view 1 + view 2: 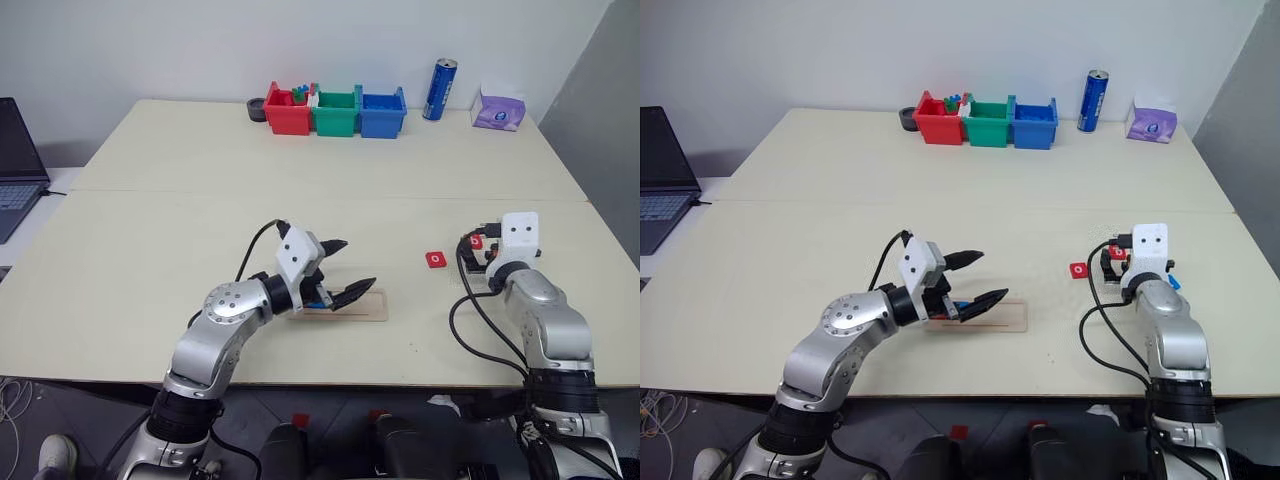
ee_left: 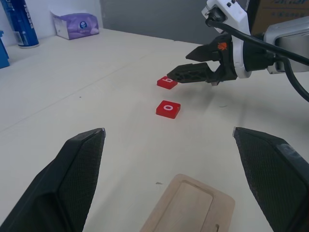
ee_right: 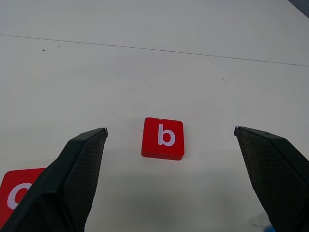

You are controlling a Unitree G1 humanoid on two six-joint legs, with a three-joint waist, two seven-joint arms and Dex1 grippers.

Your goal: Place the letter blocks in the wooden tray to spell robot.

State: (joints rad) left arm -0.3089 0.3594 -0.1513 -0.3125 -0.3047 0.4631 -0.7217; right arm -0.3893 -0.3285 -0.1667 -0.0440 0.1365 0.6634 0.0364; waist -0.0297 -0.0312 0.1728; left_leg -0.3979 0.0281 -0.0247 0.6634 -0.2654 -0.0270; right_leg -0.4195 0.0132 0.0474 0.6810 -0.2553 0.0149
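The red b block should go third in robot, so the robot's right gripper will grab it by its sides next.
The wooden tray (image 1: 356, 305) lies near the table's front edge, with its end in the left wrist view (image 2: 190, 205). My left gripper (image 1: 358, 263) hovers open over the tray's left part, holding nothing. Something small and blue (image 1: 962, 303) sits under its fingers on the tray. A red letter block "o" (image 1: 435, 259) lies right of the tray. Just past it lies a red block "b" (image 3: 163, 138), seen too from the head (image 1: 476, 241). My right gripper (image 3: 170, 129) stands open, one finger on either side of the "b", not touching it.
Red (image 1: 288, 112), green (image 1: 336, 113) and blue (image 1: 383, 113) plastic bins stand at the table's far edge. Right of them are a blue can (image 1: 440, 89) and a purple tissue pack (image 1: 499, 108). A laptop (image 1: 15, 165) sits off the left side.
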